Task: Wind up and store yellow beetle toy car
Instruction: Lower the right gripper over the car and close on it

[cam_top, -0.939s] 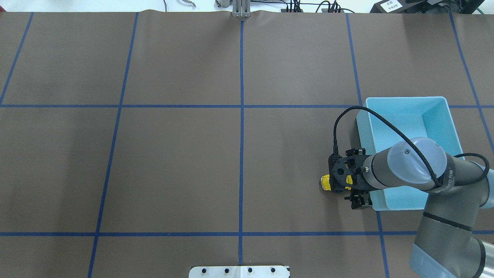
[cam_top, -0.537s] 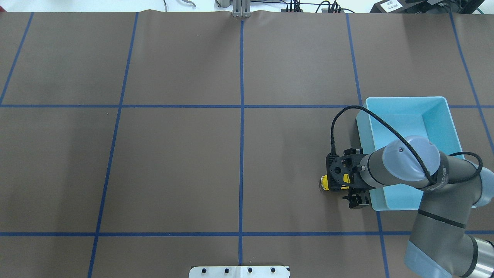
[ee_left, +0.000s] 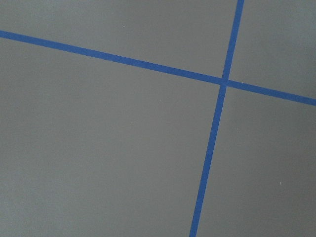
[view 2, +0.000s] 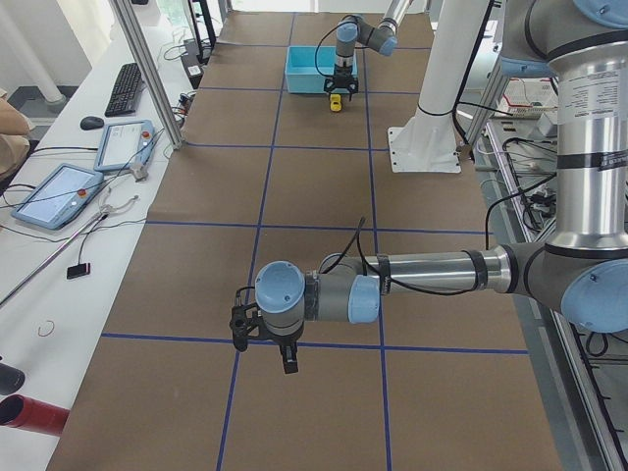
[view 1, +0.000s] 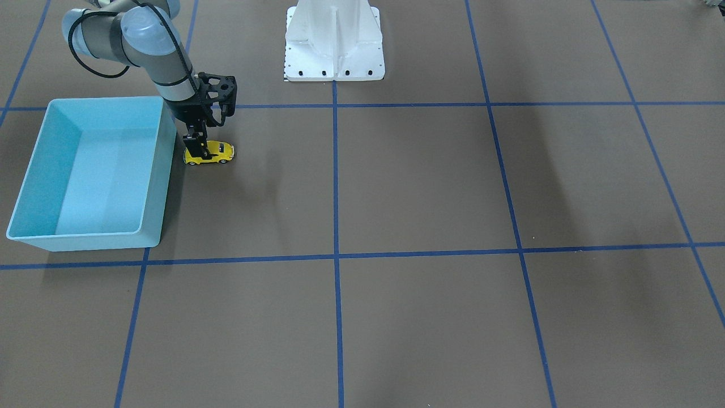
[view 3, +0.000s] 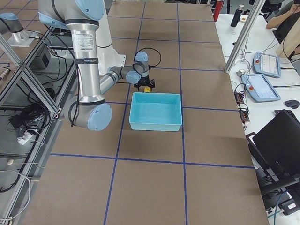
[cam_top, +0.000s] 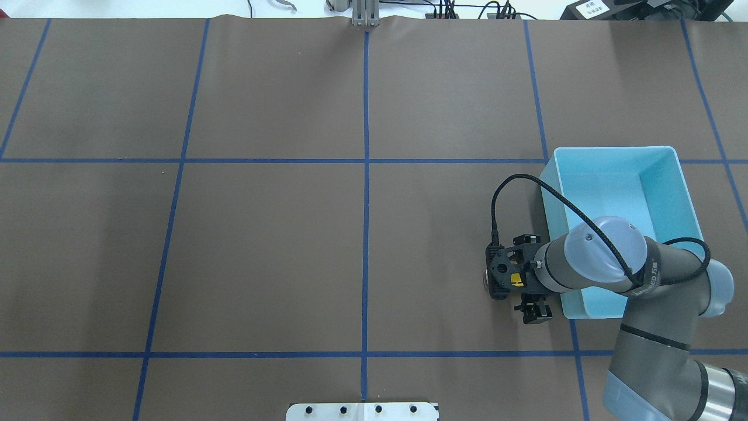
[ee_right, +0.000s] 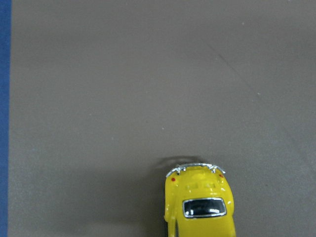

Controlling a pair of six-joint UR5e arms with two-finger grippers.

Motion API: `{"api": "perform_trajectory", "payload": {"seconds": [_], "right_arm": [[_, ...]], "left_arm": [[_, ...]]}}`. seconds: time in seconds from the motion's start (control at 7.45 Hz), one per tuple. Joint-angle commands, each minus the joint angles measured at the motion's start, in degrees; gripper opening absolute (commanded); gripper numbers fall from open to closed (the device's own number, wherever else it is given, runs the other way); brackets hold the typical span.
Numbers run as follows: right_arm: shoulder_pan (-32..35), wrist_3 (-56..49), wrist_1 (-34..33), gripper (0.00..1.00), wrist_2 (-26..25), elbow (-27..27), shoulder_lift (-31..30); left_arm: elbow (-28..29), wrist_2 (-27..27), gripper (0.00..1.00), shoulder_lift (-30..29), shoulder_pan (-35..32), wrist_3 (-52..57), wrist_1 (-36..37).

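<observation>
The fingers of my right gripper reach down astride the yellow car's body (view 1: pixel 218 149) (ee_right: pixel 202 224), almost to the car's wheels, so my right gripper closes next.
The yellow beetle toy car (view 1: pixel 216 152) stands on its wheels on the brown table, just beside the blue bin (view 1: pixel 165 170). My right gripper (view 1: pixel 199 152) points straight down over the car's front half, with one finger in front of the car's near side. Its jaws look spread wide in the overhead view, where only a patch of yellow car (cam_top: pixel 517 279) shows under the wrist. The right wrist view shows the car's rear (ee_right: pixel 200 207) and no fingers. My left gripper (view 2: pixel 285 361) hovers far away over the table, wide open.
The blue bin (cam_top: pixel 613 149) holds nothing that I can see and sits right behind the right wrist. The robot's white pedestal (view 1: pixel 334 39) stands at the table's middle edge. Blue tape lines cross the brown mat; the left wrist view shows only those.
My right arm has dropped lower and shifted slightly left over the car, so it now hides most of it from above. The car has not moved.
</observation>
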Motion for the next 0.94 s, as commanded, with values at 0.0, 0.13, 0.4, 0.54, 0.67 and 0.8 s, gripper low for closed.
{"api": "perform_trajectory", "payload": {"seconds": [0.0, 0.13, 0.4, 0.54, 0.67, 0.8], "right_arm": [[0.0, 0.0, 0.1, 1.00, 0.0, -0.8, 0.2], [0.5, 0.0, 0.1, 1.00, 0.0, -0.8, 0.2], [0.6, 0.1, 0.1, 0.90, 0.0, -0.9, 0.3], [1.0, 0.1, 0.0, 0.45, 0.0, -1.1, 1.0], [1.1, 0.1, 0.0, 0.06, 0.0, -1.2, 1.0], [1.6, 0.4, 0.1, 0.00, 0.3, -0.9, 1.1]], "left_arm": [[0.0, 0.0, 1.00, 0.0, 0.0, 0.0, 0.0], [0.0, 0.0, 1.00, 0.0, 0.0, 0.0, 0.0], [0.0, 0.0, 1.00, 0.0, 0.0, 0.2, 0.1], [0.0, 0.0, 1.00, 0.0, 0.0, 0.3, 0.1], [0.0, 0.0, 1.00, 0.0, 0.0, 0.4, 0.2], [0.0, 0.0, 1.00, 0.0, 0.0, 0.4, 0.2]]}}
